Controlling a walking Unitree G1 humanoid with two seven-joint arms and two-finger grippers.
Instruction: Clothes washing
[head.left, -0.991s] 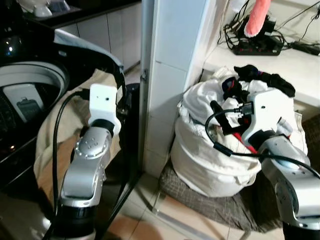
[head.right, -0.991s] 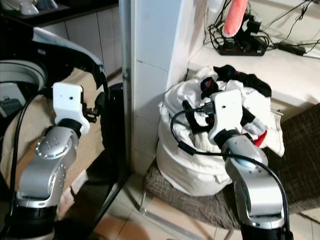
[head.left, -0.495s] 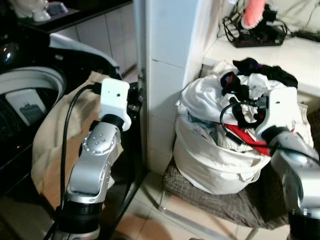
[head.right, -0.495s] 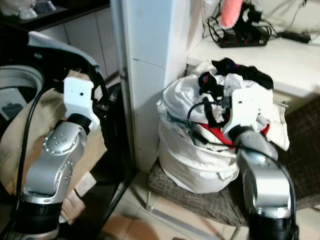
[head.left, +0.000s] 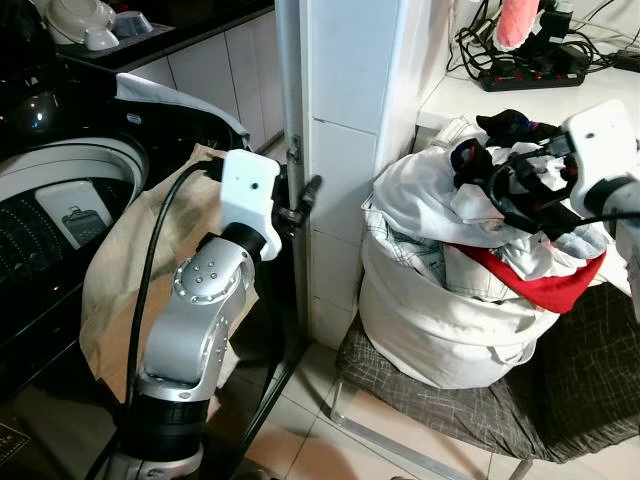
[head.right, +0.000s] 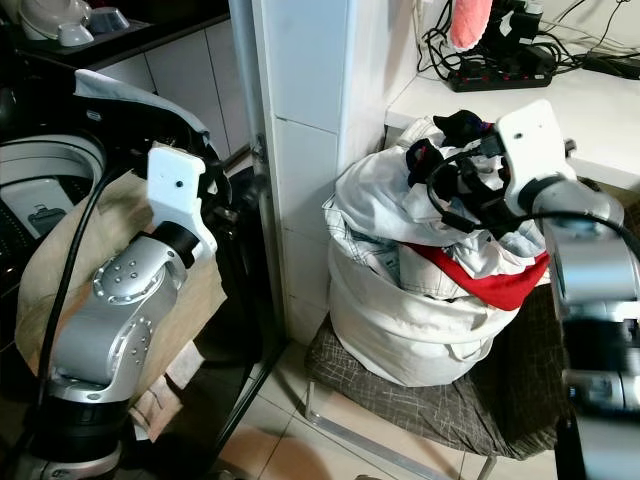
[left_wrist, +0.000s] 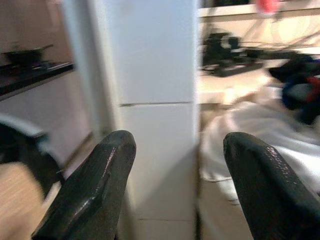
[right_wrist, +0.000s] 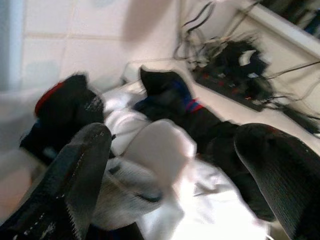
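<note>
The right gripper grabs the black sock (right_wrist: 64, 97) by its grey patch next, to get the laundry into the washing machine.
A white laundry bag (head.left: 430, 325) stuffed with clothes stands on a chair. White garments (head.left: 420, 200), black items (head.left: 520, 125) and a red cloth (head.left: 545, 285) are heaped on top. My right gripper (head.left: 515, 190) hovers just over the heap, open; in the right wrist view its fingers (right_wrist: 82, 165) are spread wide above a white garment (right_wrist: 155, 150) and black socks (right_wrist: 175, 107). My left gripper (head.left: 305, 198) is raised beside the white tiled pillar (head.left: 350, 120), open and empty, as the left wrist view (left_wrist: 175, 185) shows. The washing machine (head.left: 55, 200) is at the far left.
A beige cloth (head.left: 125, 250) drapes over the washer's front. The chair has a grey checked cushion (head.left: 480, 405) and a metal leg (head.left: 400, 450). A counter with a power strip and cables (head.left: 530, 75) lies behind the bag. Tiled floor (head.left: 300, 430) runs between the pillar and the chair.
My right gripper has moved sideways over the heap, and the red cloth now shows more. My left gripper has moved toward the pillar. The camera has shifted too.
</note>
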